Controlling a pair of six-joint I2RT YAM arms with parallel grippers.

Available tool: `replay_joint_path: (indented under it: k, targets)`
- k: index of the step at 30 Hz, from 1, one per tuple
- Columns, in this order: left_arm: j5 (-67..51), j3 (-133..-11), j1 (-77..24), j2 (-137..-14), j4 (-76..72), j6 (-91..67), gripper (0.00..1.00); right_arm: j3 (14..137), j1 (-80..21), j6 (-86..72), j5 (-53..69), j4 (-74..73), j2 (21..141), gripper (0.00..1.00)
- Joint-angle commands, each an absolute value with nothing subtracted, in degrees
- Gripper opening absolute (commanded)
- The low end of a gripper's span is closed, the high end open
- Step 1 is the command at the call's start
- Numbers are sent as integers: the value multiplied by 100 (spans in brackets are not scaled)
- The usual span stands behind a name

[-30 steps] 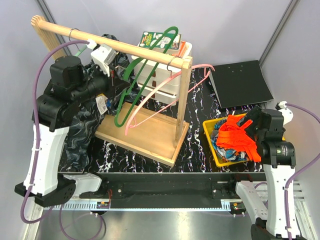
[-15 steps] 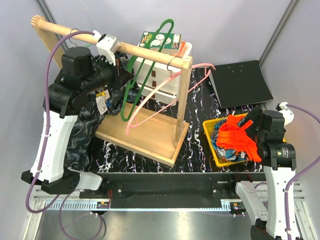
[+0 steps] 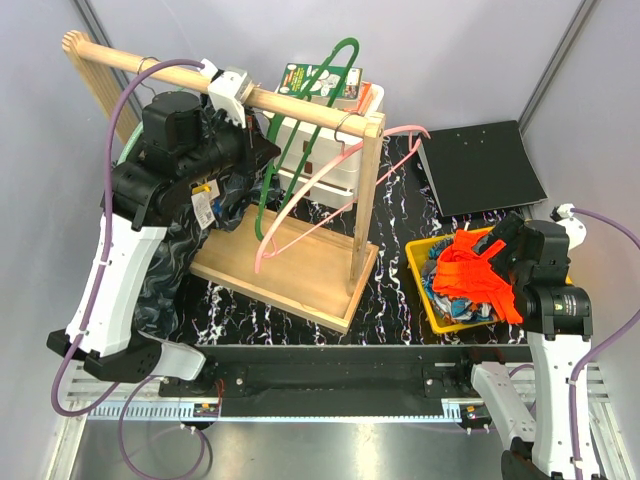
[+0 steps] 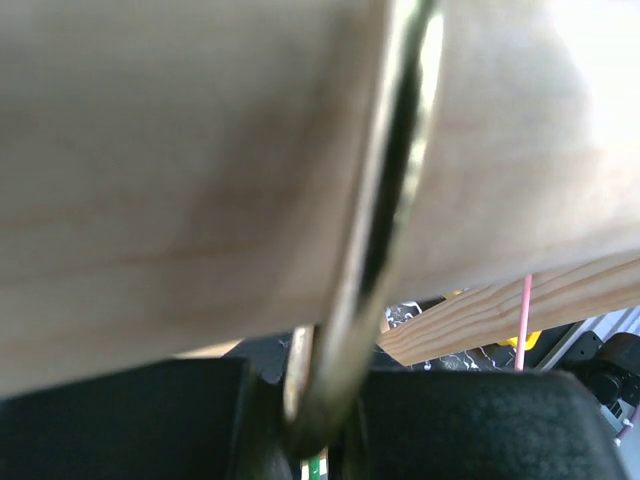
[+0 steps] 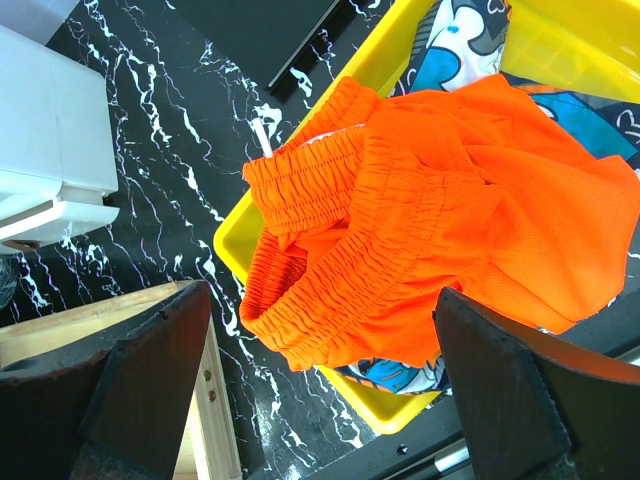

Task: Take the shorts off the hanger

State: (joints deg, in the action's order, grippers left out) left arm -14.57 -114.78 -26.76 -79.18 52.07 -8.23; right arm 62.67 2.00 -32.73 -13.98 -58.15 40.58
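Observation:
The hanger's metal hook curves over the wooden rod and would remain hung on it, so it is time for my left gripper to open now.
A dark crumpled plastic bag lies on the table beside the left arm. My left gripper (image 3: 250, 125) is up at the wooden rod (image 3: 110, 58) of the rack. In the left wrist view it (image 4: 320, 420) is shut on the hanger's metal hook (image 4: 395, 200), which curves over the rod (image 4: 180, 170). The orange shorts (image 3: 480, 275) lie in the yellow bin (image 3: 418, 262) on top of the blue, orange and white patterned shorts (image 5: 470, 30). My right gripper (image 5: 325, 400) is open and empty just above the orange shorts (image 5: 450, 250).
An empty green hanger (image 3: 300, 130) and an empty pink hanger (image 3: 315, 195) hang on the rod. The rack's wooden base (image 3: 290, 265) lies on the black marbled table. A white drawer unit (image 3: 330, 165) with a green box (image 3: 310, 78) stands behind. A black board (image 3: 480, 165) lies at the back right.
My left arm has moved right along the rod with the hook of the empty green hanger. The green hanger has swung right. The right arm has not moved.

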Motion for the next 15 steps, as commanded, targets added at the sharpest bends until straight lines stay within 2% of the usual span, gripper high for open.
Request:
replay_joint_path:
  k: [1,4,6,9,11,13,15]
  targets:
    - [-1266,-11619,-2716,-7849,4852,-853,1,6328,211,-3146,-1380,-5581,4087,100]
    - [-1213,-11619,-2716,-7857,4852,-844,5,6328,211,-3181,-1327,-5546,4131,100]
    - [-1213,-11610,-2716,-7849,4860,-835,12,6328,211,-3190,-1283,-5520,4140,100]
    - [-1248,-11575,-2716,-7849,4852,-791,14,6328,211,-3190,-1257,-5502,4166,100]
    - [-1257,-11549,-2716,-7849,4860,-765,21,6337,211,-3182,-1248,-5502,4166,100]
    - [-1327,-11523,-2725,-7805,4878,-730,34,6337,211,-3182,-1239,-5502,4157,100]
    - [-1406,-11496,-2716,-7709,4869,-703,41,6337,211,-3182,-1239,-5511,4157,100]
